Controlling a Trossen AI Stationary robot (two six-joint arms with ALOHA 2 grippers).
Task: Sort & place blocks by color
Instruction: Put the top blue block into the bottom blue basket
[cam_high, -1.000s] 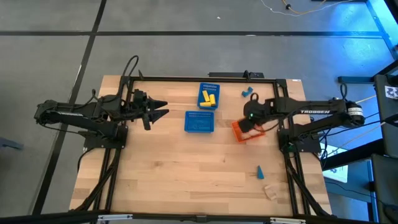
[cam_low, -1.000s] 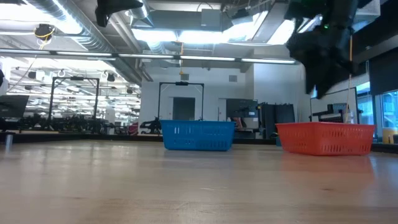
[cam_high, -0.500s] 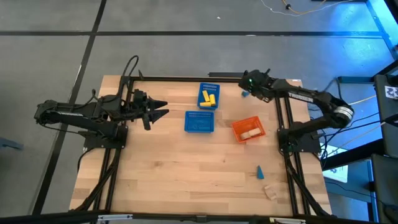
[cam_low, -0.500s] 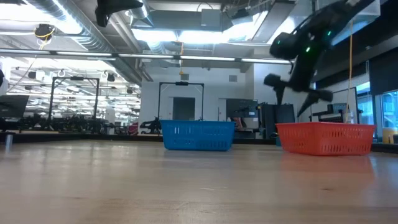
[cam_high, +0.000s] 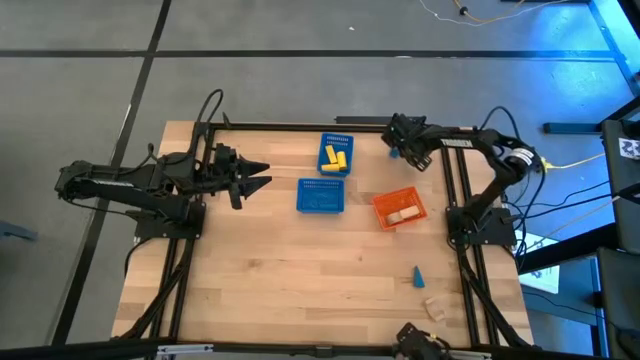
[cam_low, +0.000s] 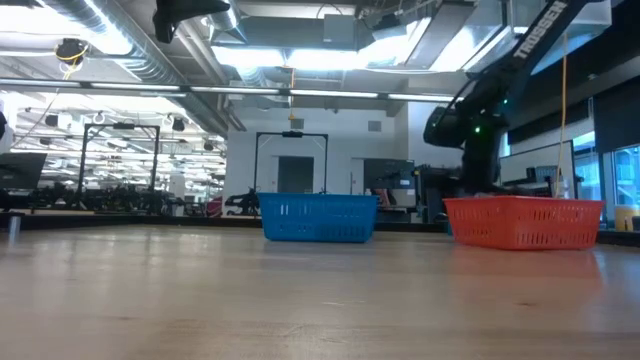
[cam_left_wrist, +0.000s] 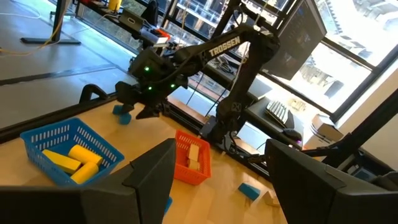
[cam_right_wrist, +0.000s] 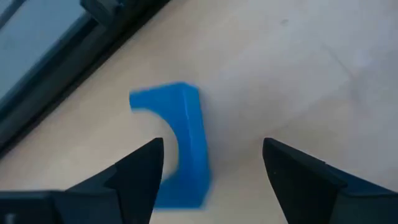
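Next, my right gripper takes hold of the blue arch block by its arched middle (cam_high: 394, 152), so that the block gets sorted by color.
A blue arch block (cam_right_wrist: 180, 140) lies on the table near the far right corner (cam_high: 393, 152). My right gripper (cam_right_wrist: 211, 171) is open just above it; the fingers stand on either side of it, and I see no touch. From above, this gripper (cam_high: 403, 143) shows beside the block. Yellow blocks (cam_high: 336, 158) lie in the far blue basket (cam_high: 335, 139). A wood block (cam_high: 404, 214) lies in the orange basket (cam_high: 385, 205). A blue cone (cam_high: 417, 276) and a wood block (cam_high: 435, 308) lie near the right near corner. My left gripper (cam_high: 262, 174) waits open at the left.
A second blue basket (cam_high: 321, 197) stands mid-table. The table's dark far rail (cam_right_wrist: 74, 43) runs close behind the arch block. In the low view the right arm (cam_low: 470, 125) stands behind the orange basket (cam_low: 525, 222). Bare wood lies on the near left half (cam_high: 270, 280).
My right gripper has swung from over the orange basket toward the table's far right corner and come down over the blue arch block. With the gripper gone, the wood block shows in the orange basket. The left arm has kept still.
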